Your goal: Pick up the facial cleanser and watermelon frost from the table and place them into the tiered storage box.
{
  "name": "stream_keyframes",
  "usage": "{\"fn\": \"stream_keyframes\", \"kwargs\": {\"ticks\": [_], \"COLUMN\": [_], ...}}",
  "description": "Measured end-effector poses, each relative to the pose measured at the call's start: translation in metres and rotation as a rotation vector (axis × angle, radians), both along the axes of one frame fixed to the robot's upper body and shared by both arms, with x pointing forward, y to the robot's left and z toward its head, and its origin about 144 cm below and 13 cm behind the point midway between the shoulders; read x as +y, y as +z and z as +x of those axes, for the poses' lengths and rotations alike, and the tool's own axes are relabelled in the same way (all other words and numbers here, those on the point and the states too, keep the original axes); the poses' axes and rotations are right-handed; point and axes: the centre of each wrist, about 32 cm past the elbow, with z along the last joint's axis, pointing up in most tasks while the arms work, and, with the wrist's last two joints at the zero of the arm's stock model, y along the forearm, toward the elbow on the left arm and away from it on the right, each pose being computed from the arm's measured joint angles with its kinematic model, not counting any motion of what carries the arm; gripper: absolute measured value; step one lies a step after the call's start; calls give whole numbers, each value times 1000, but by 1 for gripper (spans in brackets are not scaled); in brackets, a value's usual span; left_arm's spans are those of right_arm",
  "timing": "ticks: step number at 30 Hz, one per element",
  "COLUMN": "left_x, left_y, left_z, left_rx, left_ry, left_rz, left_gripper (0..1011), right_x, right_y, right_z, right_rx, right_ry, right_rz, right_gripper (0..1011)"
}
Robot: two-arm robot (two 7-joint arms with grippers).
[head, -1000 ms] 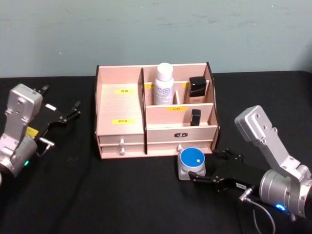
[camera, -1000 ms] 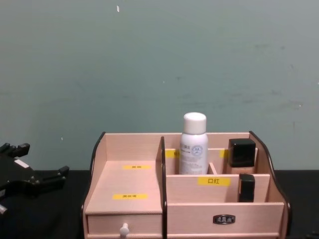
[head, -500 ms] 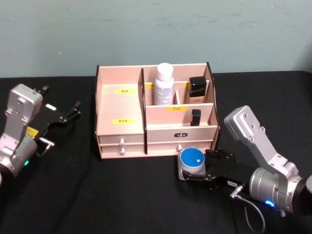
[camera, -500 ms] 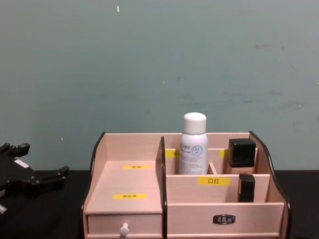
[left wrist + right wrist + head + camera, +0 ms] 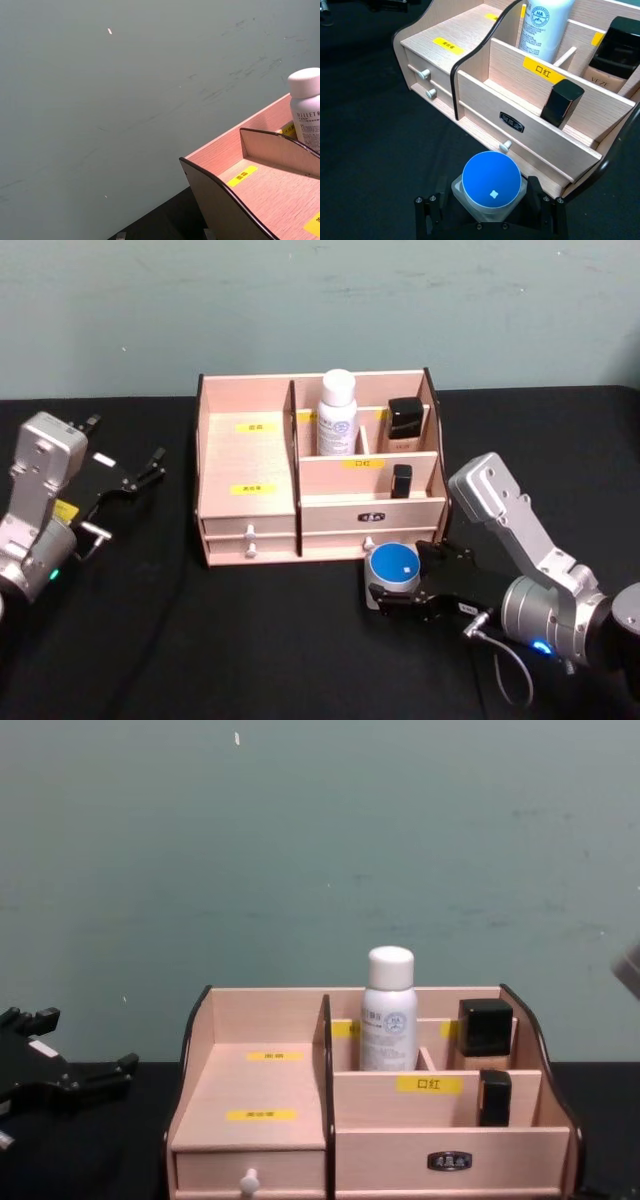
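Next, my right gripper picks up the jar by its body below the blue lid to place the jar into the tiered storage box.
The pale pink tiered storage box (image 5: 250, 455) (image 5: 470, 95) (image 5: 260, 1090) (image 5: 260, 185) stands at the table's middle. A white bottle (image 5: 337, 412) (image 5: 545, 25) (image 5: 388, 1010) is upright in its back compartment. A jar with a round blue lid (image 5: 393, 567) (image 5: 491, 182) sits on the table just in front of the box's right drawer. I cannot tell which of the two is the cleanser or the watermelon frost. My right gripper (image 5: 398, 580) (image 5: 490, 205) is open, with one finger on each side of the jar. My left gripper (image 5: 150, 468) (image 5: 115, 1072) hangs open, left of the box.
A black-capped foundation bottle (image 5: 405, 423) (image 5: 612, 55) and a black lipstick (image 5: 401, 480) (image 5: 560, 102) stand in the box's right compartments. The black table has free room left of and in front of the box. A teal wall rises close behind.
My right gripper has slid forward and left along the table until its fingers flank the blue-lidded jar. The jar, the box and the left arm have stayed put.
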Motion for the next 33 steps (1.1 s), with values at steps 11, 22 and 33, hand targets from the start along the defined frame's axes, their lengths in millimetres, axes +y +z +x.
{"fn": "stream_keyframes", "kwargs": {"ticks": [11, 22, 33], "left_x": [0, 0, 0], "left_y": [0, 0, 0], "left_z": [0, 0, 0], "left_rx": [0, 0, 0], "left_ry": [0, 0, 0], "left_rz": [0, 0, 0], "left_gripper": [1001, 1001, 1001], "right_x": [2, 5, 5], "right_y": [-3, -4, -4], "right_z": [6, 8, 7], "right_rx": [3, 4, 5], "right_ry": [1, 7, 6], "right_rz": [4, -10, -10], "right_gripper": [1002, 1003, 1003]}}
